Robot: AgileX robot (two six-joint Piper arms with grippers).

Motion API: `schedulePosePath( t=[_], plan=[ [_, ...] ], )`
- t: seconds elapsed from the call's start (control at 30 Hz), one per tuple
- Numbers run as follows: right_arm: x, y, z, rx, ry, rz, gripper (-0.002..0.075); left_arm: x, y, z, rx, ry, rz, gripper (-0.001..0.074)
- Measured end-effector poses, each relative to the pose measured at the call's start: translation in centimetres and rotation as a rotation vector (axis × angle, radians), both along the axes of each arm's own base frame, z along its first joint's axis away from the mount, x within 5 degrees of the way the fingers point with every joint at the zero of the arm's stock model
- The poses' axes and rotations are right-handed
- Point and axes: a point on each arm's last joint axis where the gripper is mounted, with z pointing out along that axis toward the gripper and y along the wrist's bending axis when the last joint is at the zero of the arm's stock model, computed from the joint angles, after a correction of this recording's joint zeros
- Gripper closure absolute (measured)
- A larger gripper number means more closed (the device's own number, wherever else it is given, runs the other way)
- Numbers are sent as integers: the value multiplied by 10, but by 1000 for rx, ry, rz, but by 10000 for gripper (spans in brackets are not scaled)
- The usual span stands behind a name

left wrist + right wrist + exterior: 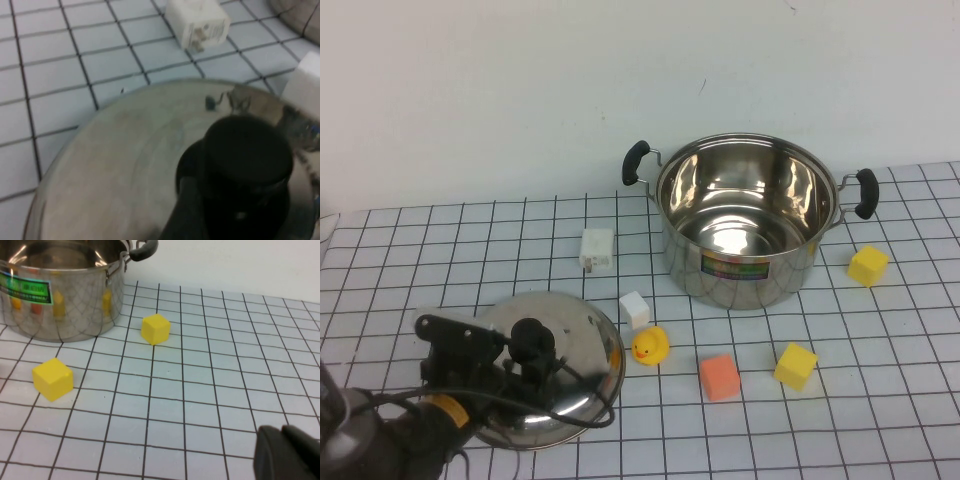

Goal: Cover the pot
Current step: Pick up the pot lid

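The lid needs to be held by its black knob (531, 340) next, with my left gripper, so that its steel rim stays free to settle on the open pot (745, 225).
The pot (745, 225) stands open and empty at the back right of the gridded table, its colourful label facing me; the right wrist view shows its wall (55, 290). The domed steel lid (575, 345) lies flat at the front left, apart from the pot. My left gripper (530, 352) sits over the lid's black knob (247, 150), open, with one dark finger (182, 212) beside the knob. The lid (125, 165) fills most of the left wrist view. My right gripper (287, 452) hovers shut over bare table to the right of the pot, out of the high view.
A white plug adapter (597, 247) and a white cube (635, 308) lie between lid and pot. A rubber duck (649, 346), an orange cube (719, 377) and two yellow cubes (795, 365) (867, 265) sit in front of and beside the pot.
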Motion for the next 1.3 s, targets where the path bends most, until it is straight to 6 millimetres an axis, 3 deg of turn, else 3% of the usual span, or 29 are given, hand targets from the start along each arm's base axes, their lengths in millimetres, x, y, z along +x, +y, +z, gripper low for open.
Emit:
schedulePosePath(
  t=[0.23, 0.5, 0.8, 1.1, 1.3],
  plan=[
    [0, 0, 0, 0, 0, 0, 717, 14, -10, 7, -13, -57, 16, 183],
    [0, 0, 0, 0, 0, 0, 717, 20, -7, 9, -35, -68, 76, 183],
    [0, 0, 0, 0, 0, 0, 717, 17, -6, -8, -51, -6, 92, 184],
    [0, 0, 0, 0, 0, 0, 717, 19, -6, -10, -56, -9, 95, 314],
    [0, 0, 0, 0, 0, 0, 717, 26, -8, -9, -81, -14, 104, 321]
  ],
)
